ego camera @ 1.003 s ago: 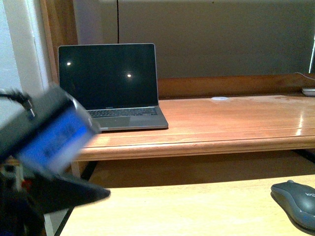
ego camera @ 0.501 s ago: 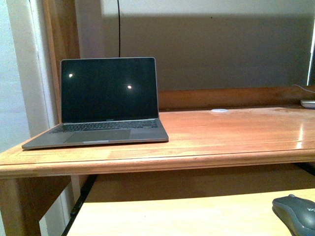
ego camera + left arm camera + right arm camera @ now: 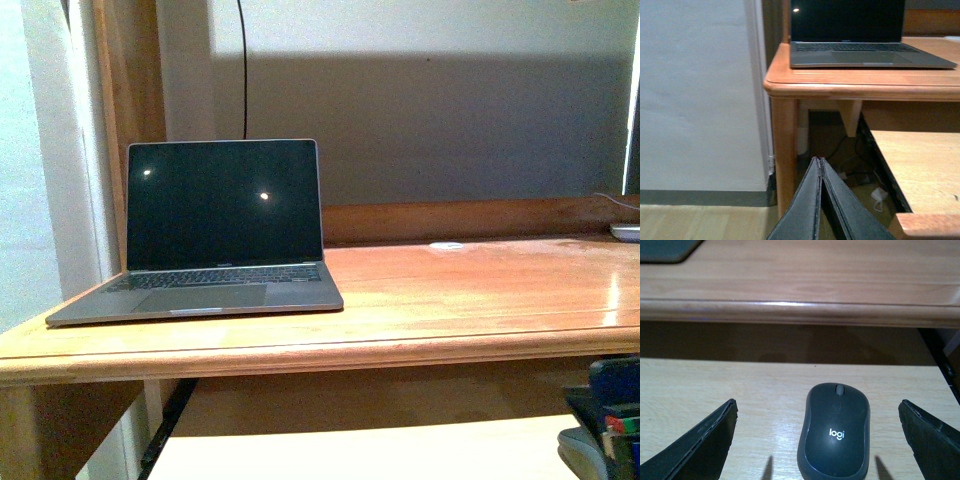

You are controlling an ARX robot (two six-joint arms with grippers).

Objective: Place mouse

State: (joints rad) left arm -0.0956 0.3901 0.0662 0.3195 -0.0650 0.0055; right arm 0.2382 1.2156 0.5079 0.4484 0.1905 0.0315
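My right gripper will take hold of the dark grey mouse by its sides next, so that it can place the mouse [image 3: 835, 432] on the raised desk.
The dark grey mouse [image 3: 835, 432], with a "logi" mark, lies on the light wooden lower board [image 3: 705, 382], just in front of the raised desk's edge. My right gripper [image 3: 817, 407] is open, with one finger on each side of the mouse and clear gaps to it. In the front view only a sliver of the mouse [image 3: 574, 450] shows at the bottom right, behind my right arm [image 3: 612, 405]. My left gripper [image 3: 818, 161] is shut and empty, low beside the desk leg [image 3: 784, 150], off the board's left side.
An open laptop [image 3: 225, 230] with a dark screen stands at the left on the raised reddish desk [image 3: 470, 300]. A small flat white disc [image 3: 447, 245] lies at the desk's back. The desk's rounded front edge [image 3: 800, 307] overhangs just beyond the mouse. Cables lie under the desk [image 3: 860, 170].
My left arm has left the front view. The scene has shifted downward in that view. My right arm has come in at the bottom right and now covers most of the mouse.
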